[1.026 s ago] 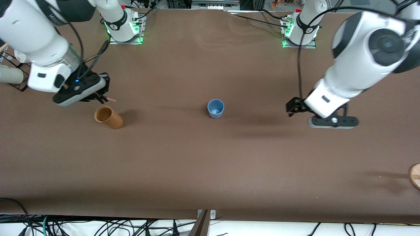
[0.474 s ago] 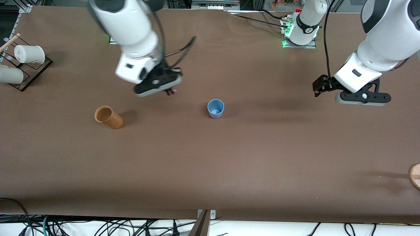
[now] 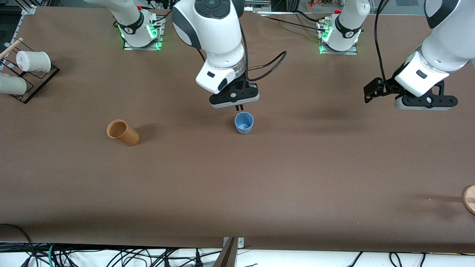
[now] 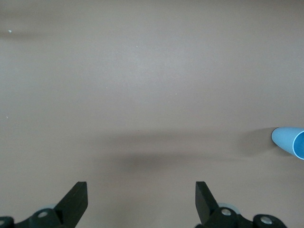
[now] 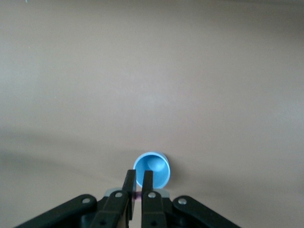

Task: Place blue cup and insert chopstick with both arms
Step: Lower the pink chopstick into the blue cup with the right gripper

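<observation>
In the right wrist view, the chopstick stands short of the blue cup's opening, so my right gripper should keep hold for now. I need to lower it about 6 cm and move it about 2 cm across, toward the cup's opening, before letting go.
The blue cup (image 3: 243, 123) stands upright mid-table, mouth up. It also shows in the right wrist view (image 5: 152, 170) and at the edge of the left wrist view (image 4: 289, 142). My right gripper (image 3: 239, 108) hangs well above the cup's rim on the robots' side. Its fingers are nearly closed (image 5: 139, 175) on a pink chopstick, of which only a bit (image 5: 138, 195) shows between them. My left gripper (image 3: 423, 104) is open and empty (image 4: 141, 187) over bare table toward the left arm's end, well apart from the cup.
A tan wooden cup (image 3: 122, 132) stands toward the right arm's end of the table. A black wire rack (image 3: 37, 79) with white cups sits at that end's edge. A round wooden piece (image 3: 469, 199) pokes in at the left arm's end, near the front.
My right arm has swung from above the tan cup across to the blue cup, carrying the pink chopstick. My left gripper has drawn away from the cup toward its own end.
</observation>
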You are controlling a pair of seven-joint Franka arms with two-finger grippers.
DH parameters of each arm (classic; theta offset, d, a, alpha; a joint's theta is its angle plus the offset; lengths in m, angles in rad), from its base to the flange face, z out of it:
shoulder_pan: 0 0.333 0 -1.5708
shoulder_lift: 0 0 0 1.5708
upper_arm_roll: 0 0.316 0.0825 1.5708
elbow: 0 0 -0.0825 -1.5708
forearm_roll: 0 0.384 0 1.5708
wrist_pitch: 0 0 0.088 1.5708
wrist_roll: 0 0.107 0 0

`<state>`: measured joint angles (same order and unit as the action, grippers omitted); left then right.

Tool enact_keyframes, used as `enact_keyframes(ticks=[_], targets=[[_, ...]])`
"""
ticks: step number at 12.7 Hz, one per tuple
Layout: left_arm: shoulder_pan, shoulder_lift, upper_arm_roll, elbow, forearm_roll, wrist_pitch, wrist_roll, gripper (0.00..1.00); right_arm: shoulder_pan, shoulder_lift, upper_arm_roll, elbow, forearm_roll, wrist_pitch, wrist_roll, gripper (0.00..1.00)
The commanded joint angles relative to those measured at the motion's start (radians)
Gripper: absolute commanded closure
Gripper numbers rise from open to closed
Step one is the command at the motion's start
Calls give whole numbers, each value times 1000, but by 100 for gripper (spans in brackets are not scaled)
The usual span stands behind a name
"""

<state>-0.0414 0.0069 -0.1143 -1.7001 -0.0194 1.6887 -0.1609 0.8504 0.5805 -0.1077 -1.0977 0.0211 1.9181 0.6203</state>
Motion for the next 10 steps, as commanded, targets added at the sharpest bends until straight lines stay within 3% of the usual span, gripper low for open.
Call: enact_keyframes(ticks=[1,9,10], targets=[[5,-18,-1,-16,-22,-3,21,0,4,30,-26,59,-1,13,9,100],[3,-15,-7,-9,-24,-3,24,0,18,108,-27,53,-16,62,24,100],[3,-15,-7,-9,-25,-4,23,0,22,114,-27,53,-23,65,25,95]])
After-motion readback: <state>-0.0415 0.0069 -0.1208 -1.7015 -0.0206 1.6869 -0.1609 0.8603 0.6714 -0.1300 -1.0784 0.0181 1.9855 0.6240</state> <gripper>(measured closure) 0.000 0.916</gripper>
